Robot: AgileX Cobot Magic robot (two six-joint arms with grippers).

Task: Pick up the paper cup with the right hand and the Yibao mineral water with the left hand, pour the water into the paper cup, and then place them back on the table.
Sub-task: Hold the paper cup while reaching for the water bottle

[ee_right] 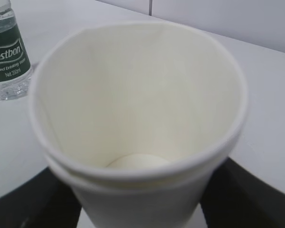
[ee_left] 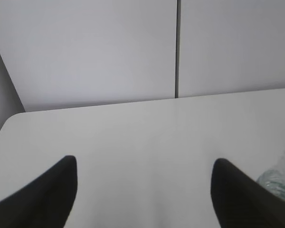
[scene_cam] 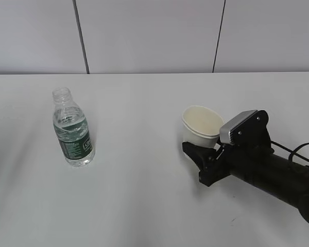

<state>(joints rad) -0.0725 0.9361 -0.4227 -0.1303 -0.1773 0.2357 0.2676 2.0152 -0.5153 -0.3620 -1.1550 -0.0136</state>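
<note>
I am already holding the paper cup with my right gripper by the lower part of its side, so the cup's rim stays open for the water to be poured in.
The paper cup stands on the white table right of centre, empty, and it fills the right wrist view. My right gripper is low at the table, one black finger on each side of the cup's lower wall; I cannot tell if they touch it. The Yibao mineral water stands upright and capless at the left, part full, its green label showing. My left gripper is open over bare table with nothing between its fingers; the bottle peeks in beyond its right finger.
A grey panelled wall runs behind the table's far edge. The table's rounded left corner shows in the left wrist view. A black cable trails from the right arm.
</note>
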